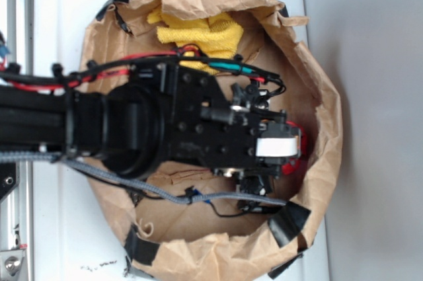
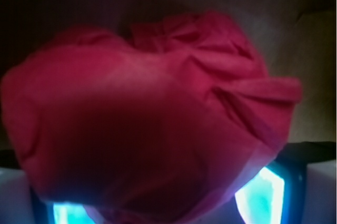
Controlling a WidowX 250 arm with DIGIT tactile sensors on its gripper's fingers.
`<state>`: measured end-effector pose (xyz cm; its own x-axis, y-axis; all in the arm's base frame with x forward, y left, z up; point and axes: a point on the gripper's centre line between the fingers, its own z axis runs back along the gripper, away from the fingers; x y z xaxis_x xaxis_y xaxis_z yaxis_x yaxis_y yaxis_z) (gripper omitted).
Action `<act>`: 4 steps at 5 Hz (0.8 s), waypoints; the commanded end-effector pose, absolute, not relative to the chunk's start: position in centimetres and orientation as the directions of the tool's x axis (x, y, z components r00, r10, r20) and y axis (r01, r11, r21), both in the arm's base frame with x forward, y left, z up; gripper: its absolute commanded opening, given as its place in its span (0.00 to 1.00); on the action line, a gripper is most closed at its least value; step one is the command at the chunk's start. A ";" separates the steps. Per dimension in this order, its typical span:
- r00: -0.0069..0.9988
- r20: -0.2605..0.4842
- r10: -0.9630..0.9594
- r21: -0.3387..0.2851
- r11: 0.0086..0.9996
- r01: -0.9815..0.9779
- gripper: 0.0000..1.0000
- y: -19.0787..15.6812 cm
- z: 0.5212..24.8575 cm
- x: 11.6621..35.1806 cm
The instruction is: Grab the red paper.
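My gripper needs to grab the red paper by its wrinkly body [image 2: 142, 129] next, to take it out of the brown paper bag.
The red paper [image 2: 152, 124], a wrinkly wad, fills most of the wrist view and sits between my gripper's [image 2: 168, 208] two fingers [image 2: 322, 192], which show only at the lower corners. They stand wide apart, and a gap shows beside the right one. In the exterior view my gripper [image 1: 291, 152] is down inside the brown paper bag [image 1: 327, 129] at its right side. Only slivers of the red paper [image 1: 289, 168] peek out from under it. My gripper is open around the wad.
A yellow fuzzy cloth [image 1: 198, 33] lies in the bag's upper part. The bag's rolled rim is held by black tape [image 1: 289, 223] on a white surface [image 1: 59, 23]. The arm and its cables [image 1: 132, 122] cover the bag's middle and left.
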<state>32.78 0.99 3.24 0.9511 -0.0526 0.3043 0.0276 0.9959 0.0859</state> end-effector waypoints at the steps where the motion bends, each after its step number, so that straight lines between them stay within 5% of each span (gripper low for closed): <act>1: 0.935 0.353 0.024 0.055 0.997 -0.047 1.00 3.0 6.0 34.8; 2: 0.937 0.345 0.055 0.034 0.997 -0.071 0.00 3.1 6.1 34.8; 4: 0.939 0.342 0.029 0.050 0.998 -0.049 0.00 3.7 5.8 33.2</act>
